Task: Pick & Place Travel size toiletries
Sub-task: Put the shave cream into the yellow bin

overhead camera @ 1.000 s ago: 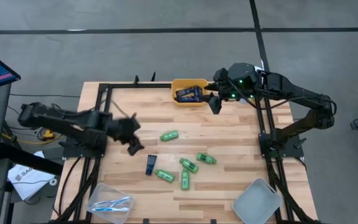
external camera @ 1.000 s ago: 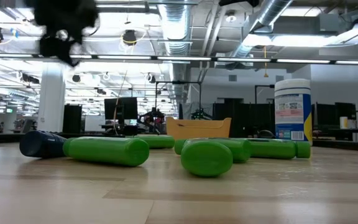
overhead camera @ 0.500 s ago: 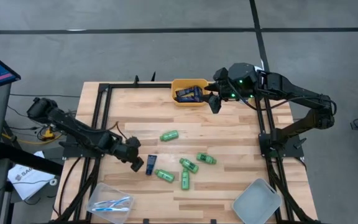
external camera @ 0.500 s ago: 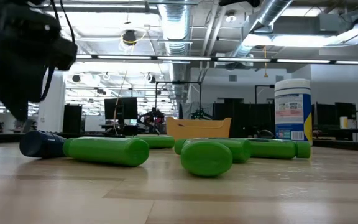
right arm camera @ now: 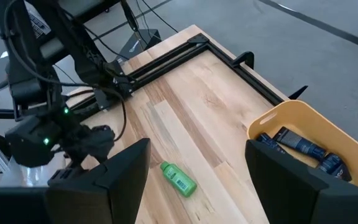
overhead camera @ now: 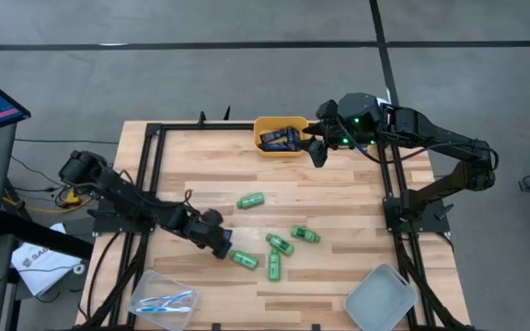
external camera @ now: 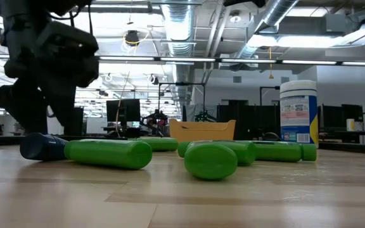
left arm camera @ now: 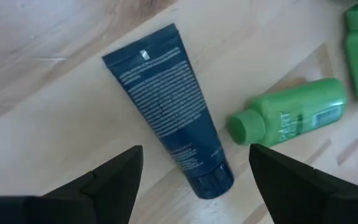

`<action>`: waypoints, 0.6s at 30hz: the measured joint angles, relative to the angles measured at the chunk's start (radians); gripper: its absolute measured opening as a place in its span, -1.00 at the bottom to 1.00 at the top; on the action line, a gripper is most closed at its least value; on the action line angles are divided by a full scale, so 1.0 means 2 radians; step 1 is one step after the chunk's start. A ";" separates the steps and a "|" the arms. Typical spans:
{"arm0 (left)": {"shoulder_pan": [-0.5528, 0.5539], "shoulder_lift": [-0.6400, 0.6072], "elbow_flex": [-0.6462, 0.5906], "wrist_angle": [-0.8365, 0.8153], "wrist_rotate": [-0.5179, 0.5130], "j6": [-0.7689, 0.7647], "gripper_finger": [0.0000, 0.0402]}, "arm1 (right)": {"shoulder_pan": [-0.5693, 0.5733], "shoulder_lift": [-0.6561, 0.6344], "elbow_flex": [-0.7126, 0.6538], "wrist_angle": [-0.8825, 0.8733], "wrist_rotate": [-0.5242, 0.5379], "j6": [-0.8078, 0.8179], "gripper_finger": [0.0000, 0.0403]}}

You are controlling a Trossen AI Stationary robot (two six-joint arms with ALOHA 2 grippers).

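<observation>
My left gripper's fingers are above the navy tube's cap, so it is too early to close. My left gripper moves lower next, then closes on the cap.
A dark navy flat tube (left arm camera: 166,106) lies flat on the wooden table, cap end (left arm camera: 210,180) nearest my left gripper (left arm camera: 194,186). That gripper is open, low over the tube, one finger on either side of the cap end and apart from it. From above, the left gripper (overhead camera: 219,244) covers the tube. Several green bottles (overhead camera: 280,244) lie on their sides beside it, one (left arm camera: 288,118) close to the tube. My right gripper (overhead camera: 318,152) hangs open beside the yellow bin (overhead camera: 281,138), which holds more navy tubes (right arm camera: 297,144).
A clear container with toothbrushes (overhead camera: 164,299) sits at the near left corner and a grey tray (overhead camera: 382,296) at the near right corner. A lone green bottle (overhead camera: 250,199) lies mid-table. A white canister with a blue label (external camera: 298,114) stands at the far right. Black frame rails (overhead camera: 150,175) edge the table.
My left arm has swung toward the table's near edge and to the right, and has come down from high above the table until its gripper is low over the navy tube. The tube and bottles have not moved.
</observation>
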 joint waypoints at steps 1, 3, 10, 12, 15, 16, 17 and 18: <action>-0.001 0.007 0.002 0.000 0.001 -0.001 0.44 | 0.000 0.000 0.000 0.000 0.000 0.000 0.27; -0.001 0.021 0.003 0.001 0.012 -0.003 0.44 | 0.000 0.000 0.000 0.000 0.000 0.000 0.27; -0.004 0.047 0.005 0.005 0.032 -0.004 0.44 | 0.001 0.000 0.000 -0.001 0.000 0.000 0.27; -0.004 0.047 0.005 0.004 0.032 -0.004 0.43 | 0.001 0.000 0.000 0.000 0.000 0.000 0.27; -0.004 0.048 0.004 0.002 0.031 0.000 0.33 | -0.001 0.000 0.000 0.000 0.000 0.000 0.27; -0.004 0.048 0.003 0.001 0.031 0.001 0.28 | -0.001 0.000 0.000 0.000 0.000 0.000 0.27; -0.004 0.048 0.001 0.002 0.031 0.005 0.22 | -0.001 0.000 0.000 -0.001 0.000 0.000 0.27; -0.004 0.048 -0.001 0.001 0.030 0.010 0.17 | -0.001 0.000 0.000 -0.001 0.000 -0.002 0.27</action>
